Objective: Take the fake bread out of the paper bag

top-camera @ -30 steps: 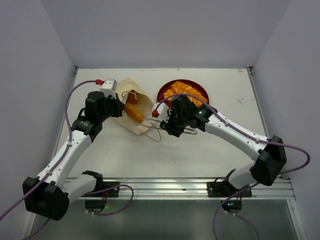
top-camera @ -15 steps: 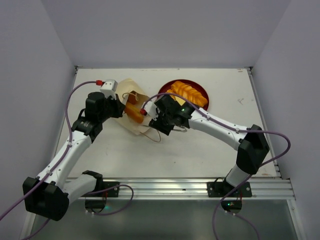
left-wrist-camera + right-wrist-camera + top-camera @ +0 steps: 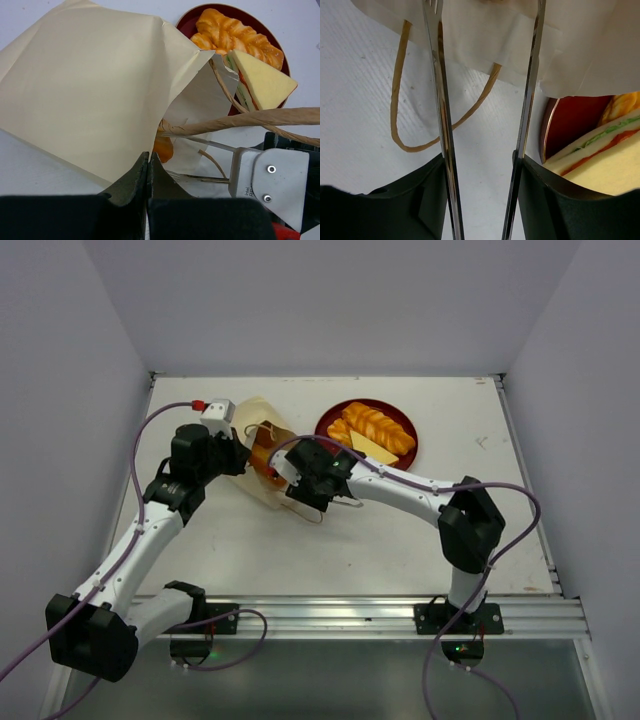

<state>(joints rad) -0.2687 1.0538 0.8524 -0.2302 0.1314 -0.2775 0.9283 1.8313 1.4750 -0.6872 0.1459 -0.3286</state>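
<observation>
My right gripper should close now, because the end of the orange roll (image 3: 266,466) (image 3: 493,1) is between the tips of the tongs inside the bag's opening. Closing now would hold the roll.
The cream paper bag (image 3: 256,418) lies on its side, mouth facing right. My left gripper (image 3: 238,456) is shut on the bag's edge (image 3: 100,100), its jaws pinched on the paper. An orange roll (image 3: 164,148) shows inside the mouth, and also in the top view (image 3: 263,454). My right gripper (image 3: 284,470) is half open and holds metal tongs. The long metal arms of the tongs it holds (image 3: 436,60) reach to the bag mouth (image 3: 490,35). A twisted orange bread (image 3: 377,426) and a pale yellow sandwich slice (image 3: 372,449) lie on the red plate (image 3: 330,421).
A brown cord handle (image 3: 399,105) loops on the white table in front of the bag. The plate (image 3: 186,24) lies just right of the bag. Grey walls close in the table at the back and sides.
My right gripper has moved left from over the plate to the bag mouth, uncovering the bread on the plate. The left gripper has kept hold of the bag.
</observation>
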